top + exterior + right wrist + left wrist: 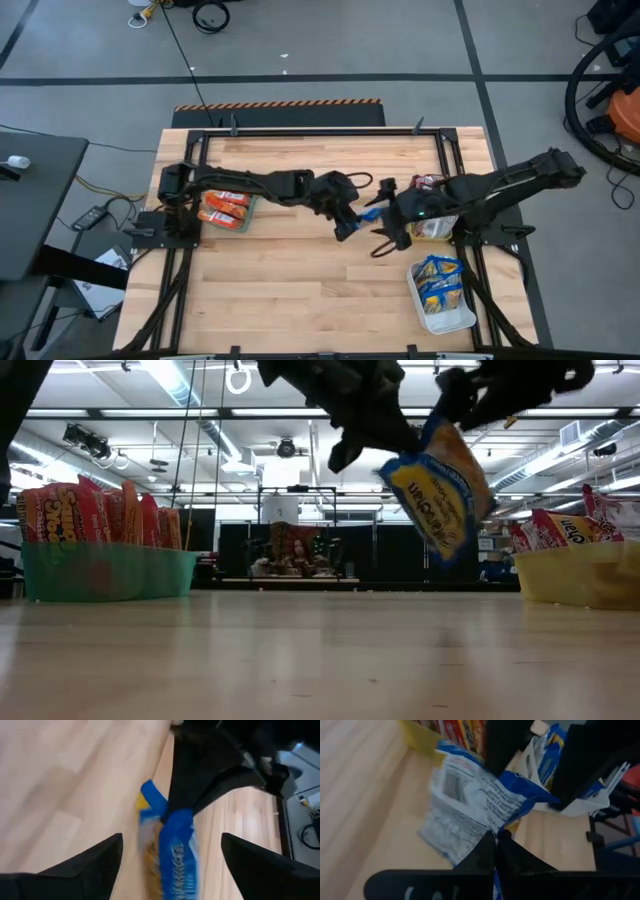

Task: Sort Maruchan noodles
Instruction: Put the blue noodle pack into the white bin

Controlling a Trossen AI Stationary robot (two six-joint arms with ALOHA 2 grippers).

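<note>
The packet should go with the other blue packets in the white bin. My right gripper next needs to grab the packet by its loose end [174, 882].
One Maruchan noodle packet [372, 212], blue and white with yellow, hangs in the air over the table's middle [440, 485]. My left gripper [345, 228] is shut on it [496, 839]. My right gripper [385, 240] stands wide open just to its right. In the right wrist view the packet [175, 850] lies between the right gripper's [171, 837] spread fingers, with a gap on each side. Orange-red packets stand in the teal bin [225, 212] at the left. Blue packets lie in the white bin [440, 292] at the near right. My left gripper pinches the packet by one crinkled edge [489, 827] between its two fingers. The fingers come slanting down from the table's left side. The packet is lifted clear of the table and hangs tilted [440, 485], its printed back toward the left wrist camera.
A yellow bin [580, 575] with red-and-silver packets [436, 230] sits under the right arm. Black frame rails [320, 131] run along the table's far edge and sides. Bare wood [300, 290] lies between the bins toward the near edge.
</note>
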